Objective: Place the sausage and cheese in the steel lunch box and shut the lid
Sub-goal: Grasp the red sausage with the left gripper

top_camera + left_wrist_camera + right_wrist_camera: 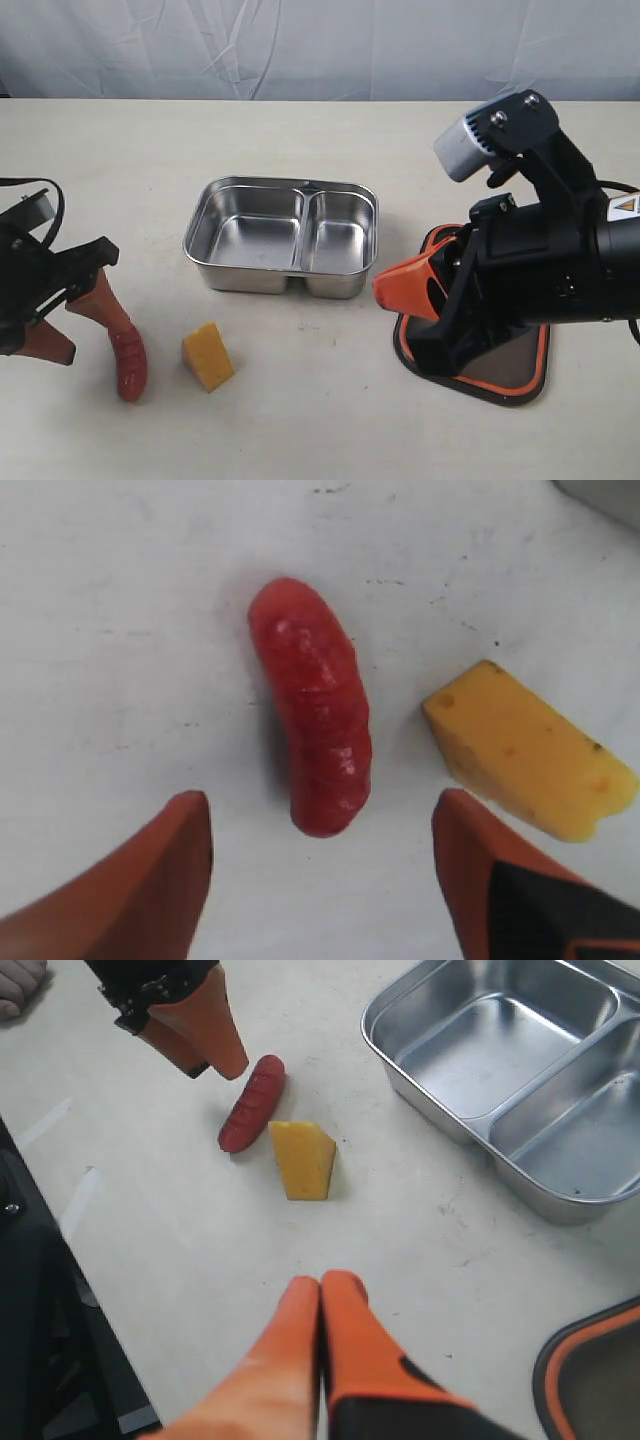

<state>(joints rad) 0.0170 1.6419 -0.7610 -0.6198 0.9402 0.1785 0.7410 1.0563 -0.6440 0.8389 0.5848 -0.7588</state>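
My left gripper's fingers are still too high above the red sausage (pixel 131 385) (pixel 326 805), so it is too early to close and the gripper lowers next.
The red sausage (pixel 129 366) lies on the table at the front left, with the yellow cheese (pixel 208 357) wedge just right of it. My left gripper (pixel 70 315) is open and hovers just short of the sausage's (pixel 316 736) near end, fingers (pixel 150 880) wide apart with nothing between them. The cheese (pixel 525 750) sits beside one finger. The steel lunch box (pixel 283 236) stands empty in the middle. My right gripper (pixel 385 290) is shut, hovering to the right of the box above the dark lid (pixel 500 365), which lies flat and is mostly hidden under the arm.
The right wrist view shows the sausage (pixel 252 1103), cheese (pixel 303 1160), lunch box (pixel 520 1070), a corner of the lid (pixel 590 1375) and the left gripper's fingers (pixel 210 1030). A pale curtain hangs behind the table.
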